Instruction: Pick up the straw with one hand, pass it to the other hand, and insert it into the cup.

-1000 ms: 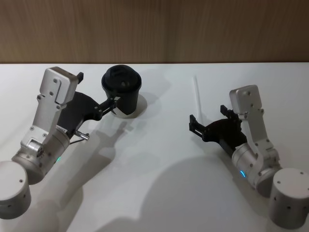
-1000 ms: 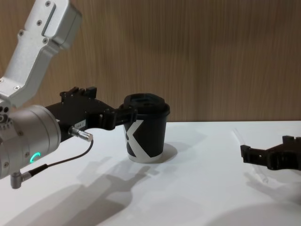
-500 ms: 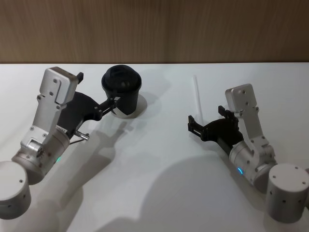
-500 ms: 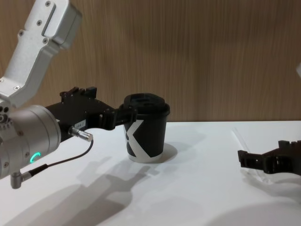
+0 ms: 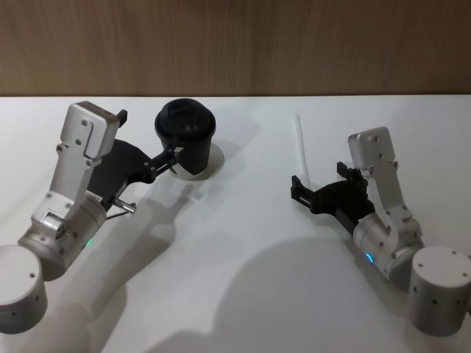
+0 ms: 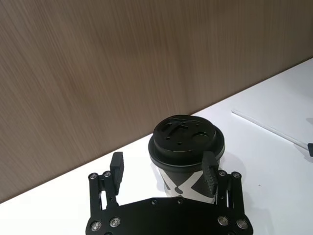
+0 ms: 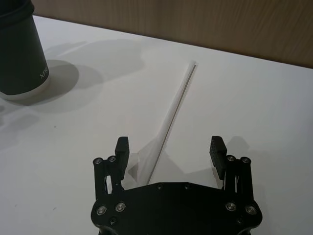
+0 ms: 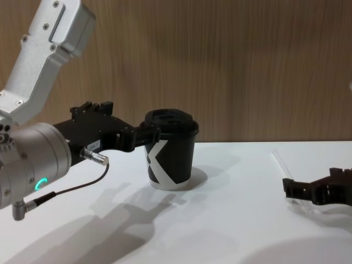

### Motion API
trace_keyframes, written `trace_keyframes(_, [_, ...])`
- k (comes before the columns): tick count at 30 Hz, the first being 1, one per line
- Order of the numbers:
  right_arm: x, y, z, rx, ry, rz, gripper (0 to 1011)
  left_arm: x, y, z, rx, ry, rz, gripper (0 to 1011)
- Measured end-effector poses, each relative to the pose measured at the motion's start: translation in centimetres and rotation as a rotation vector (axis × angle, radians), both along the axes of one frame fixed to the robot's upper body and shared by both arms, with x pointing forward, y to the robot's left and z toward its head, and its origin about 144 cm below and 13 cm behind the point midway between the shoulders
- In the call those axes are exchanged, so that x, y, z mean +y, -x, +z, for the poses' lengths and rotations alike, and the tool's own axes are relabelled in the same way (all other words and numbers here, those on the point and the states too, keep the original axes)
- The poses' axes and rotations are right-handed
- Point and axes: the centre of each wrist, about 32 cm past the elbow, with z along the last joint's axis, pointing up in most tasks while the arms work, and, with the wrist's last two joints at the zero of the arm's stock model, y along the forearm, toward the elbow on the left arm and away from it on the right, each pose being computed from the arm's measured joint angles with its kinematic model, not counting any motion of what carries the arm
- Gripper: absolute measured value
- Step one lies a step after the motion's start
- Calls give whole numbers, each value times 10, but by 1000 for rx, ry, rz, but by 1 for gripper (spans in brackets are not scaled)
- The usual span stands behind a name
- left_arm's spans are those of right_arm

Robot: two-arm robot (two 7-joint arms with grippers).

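Note:
The right gripper grabs the straw by its end (image 5: 305,179) next, leaving the thin white straw's long body (image 5: 299,143) free to pass to my other hand.
The black cup (image 5: 185,137) with its lid and white mark (image 8: 158,163) stands upright at the back left of the table. My left gripper (image 5: 147,137), green-ringed, is open just short of the cup (image 6: 188,147); one fingertip (image 6: 210,170) is right beside the cup wall, the other stands apart. The white straw (image 5: 299,143) lies flat on the table at the right. My right gripper (image 5: 318,180), blue-ringed, hovers low and open, and the straw's near end (image 7: 164,134) runs between its fingers (image 7: 218,149). The chest view shows the right gripper (image 8: 309,186) at the right edge.
A wooden wall (image 5: 235,44) runs along the white table's far edge. Open table surface (image 5: 243,243) lies between the two arms. A cable (image 8: 71,187) hangs from the left wrist.
The right gripper shifted slightly towards the left and then back to the right near the straw's end, staying open. The left arm and the cup have not moved.

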Motion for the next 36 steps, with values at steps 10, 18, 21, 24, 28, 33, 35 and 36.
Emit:
trace_keyframes(10, [-2, -1, 0, 8, -25, -11, 1001, 0, 0, 0, 0, 0, 0, 1003])
trace_keyframes(18, [-2, -1, 0, 7, -33, -12, 1001, 0, 0, 0, 0, 0, 0, 1003])
trace_keyframes(21, [-2, -1, -1, 9, -35, -9, 1001, 0, 0, 0, 0, 0, 0, 1003])
trace_keyframes(24, [-2, -1, -1, 10, -35, -8, 1001, 0, 0, 0, 0, 0, 0, 1003])
trace_keyframes(28, [-2, -1, -2, 15, -38, -4, 1001, 0, 0, 0, 0, 0, 0, 1003])
trace_keyframes(33, [-3, -1, -4, 27, -39, -1, 1001, 0, 0, 0, 0, 0, 0, 1003])
trace_keyframes(35, [-3, -1, -5, 31, -40, -1, 1001, 0, 0, 0, 0, 0, 0, 1002])
trace_keyframes(36, [-3, -1, -5, 32, -40, -1, 1001, 0, 0, 0, 0, 0, 0, 1002])
